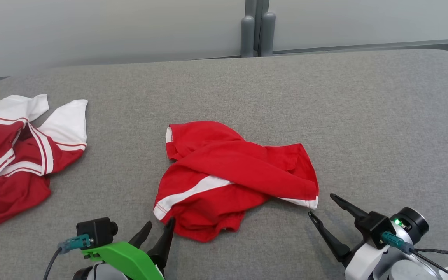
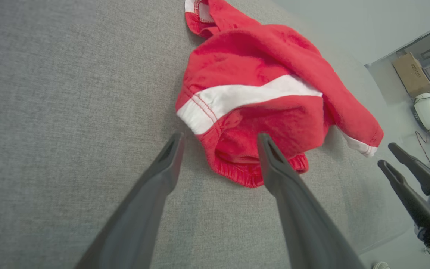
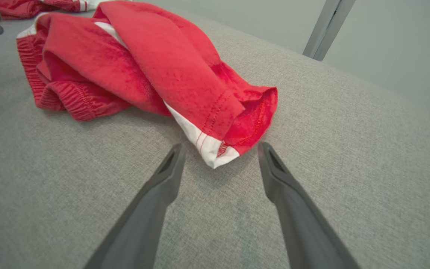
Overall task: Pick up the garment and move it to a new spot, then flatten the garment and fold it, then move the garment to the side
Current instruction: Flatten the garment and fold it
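The red shorts (image 1: 236, 168) need to be picked up and moved to a new spot, so my right gripper should grab them by their white hem corner (image 1: 312, 203) next.
The garment (image 1: 231, 175), bright red shorts with white side stripes, lies crumpled in the middle of the grey table. My left gripper (image 1: 158, 227) stands open at its near-left corner; in the left wrist view the two fingers (image 2: 218, 138) straddle the elastic waistband (image 2: 252, 175) of the garment (image 2: 259, 89), one fingertip over the cloth, nothing pinched. My right gripper (image 1: 321, 204) is open just short of the garment's near-right leg hem (image 3: 233, 142), fingers (image 3: 220, 147) spread either side of the white hem corner without holding it.
A second garment (image 1: 18, 155), darker red with white sleeves and stripes, lies bunched at the table's left edge. Grey table surface (image 1: 383, 116) stretches right and back to a pale wall with a grey post (image 1: 257, 29). My right gripper (image 2: 398, 157) also appears in the left wrist view.
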